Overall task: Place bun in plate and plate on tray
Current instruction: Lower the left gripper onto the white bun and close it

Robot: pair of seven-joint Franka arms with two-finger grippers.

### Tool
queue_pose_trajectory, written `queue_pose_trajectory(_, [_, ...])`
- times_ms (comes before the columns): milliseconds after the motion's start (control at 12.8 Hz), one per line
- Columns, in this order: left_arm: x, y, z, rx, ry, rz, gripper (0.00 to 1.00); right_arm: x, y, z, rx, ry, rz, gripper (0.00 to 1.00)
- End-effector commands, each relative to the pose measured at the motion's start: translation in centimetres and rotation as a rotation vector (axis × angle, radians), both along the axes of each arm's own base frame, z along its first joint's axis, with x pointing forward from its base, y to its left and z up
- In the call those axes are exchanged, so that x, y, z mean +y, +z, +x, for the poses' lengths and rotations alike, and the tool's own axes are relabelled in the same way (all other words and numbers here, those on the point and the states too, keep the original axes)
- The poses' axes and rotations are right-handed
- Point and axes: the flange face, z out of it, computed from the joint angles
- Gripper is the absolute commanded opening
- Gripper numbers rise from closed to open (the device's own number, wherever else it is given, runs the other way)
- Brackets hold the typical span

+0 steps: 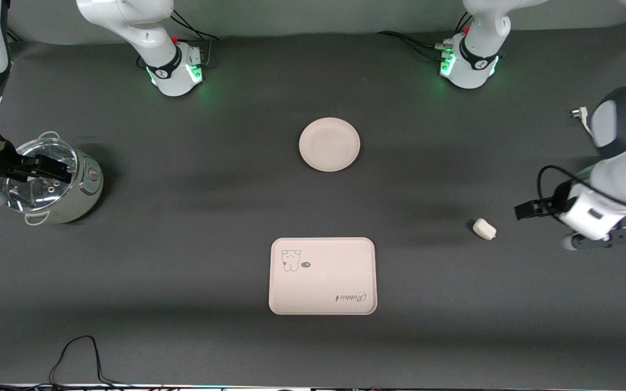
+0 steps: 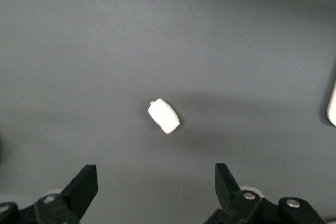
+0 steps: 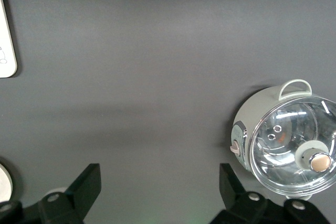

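Observation:
My left gripper takes hold of the small off-white bun (image 1: pixel 484 228) by its long sides next, to set it in the round cream plate (image 1: pixel 329 144).
The small off-white bun (image 1: pixel 484 228) lies on the dark table toward the left arm's end, and also shows in the left wrist view (image 2: pixel 163 116). The round cream plate (image 1: pixel 329 144) sits mid-table, nearer the robots' bases. The cream tray (image 1: pixel 322 276) with the animal print and "Rabbit" lettering lies nearer the front camera than the plate. My left gripper (image 1: pixel 526 209) (image 2: pixel 156 182) is open and empty, well above the bun and apart from it. My right gripper (image 1: pixel 47 168) (image 3: pixel 160 184) is open and empty, up in the air by the pot.
A pale green pot with a glass lid (image 1: pixel 55 182) (image 3: pixel 286 142) stands at the right arm's end of the table. A black cable (image 1: pixel 74 355) loops at the table's front edge. A white plug (image 1: pixel 579 114) lies near the left arm.

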Motion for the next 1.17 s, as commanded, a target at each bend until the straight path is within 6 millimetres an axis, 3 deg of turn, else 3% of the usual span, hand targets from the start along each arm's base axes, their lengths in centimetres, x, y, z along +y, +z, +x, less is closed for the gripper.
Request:
queue_pose_trajectory(0, [-0.6, -6.7, -2.1, -0.031, 0.083, -0.009, 1.0, 0.0, 0.3, -0.4, -0.007, 0.018, 0.015, 1.0])
queue_pose_trajectory(235, [-1.0, -12.9, -3.2, -0.045, 0.109, -0.012, 1.0, 0.0, 0.3, -0.4, -0.007, 0.018, 0.015, 1.0])
queue_pose_trajectory(391, [-0.5, -16.0, -3.4, -0.049, 0.113, -0.02, 1.0, 0.0, 0.3, -0.4, -0.007, 0.018, 0.015, 1.0])
queue_pose_trajectory(626, [-0.3, -18.7, -3.6, -0.034, 0.121, -0.03, 1.0, 0.0, 0.4, -0.4, -0.007, 0.018, 0.015, 1.0])
queue_pose_trajectory(1096, [0.5, -21.4, -3.8, -0.017, 0.139, -0.035, 0.99, 0.0, 0.3, -0.5, -0.001, 0.018, 0.015, 1.0])
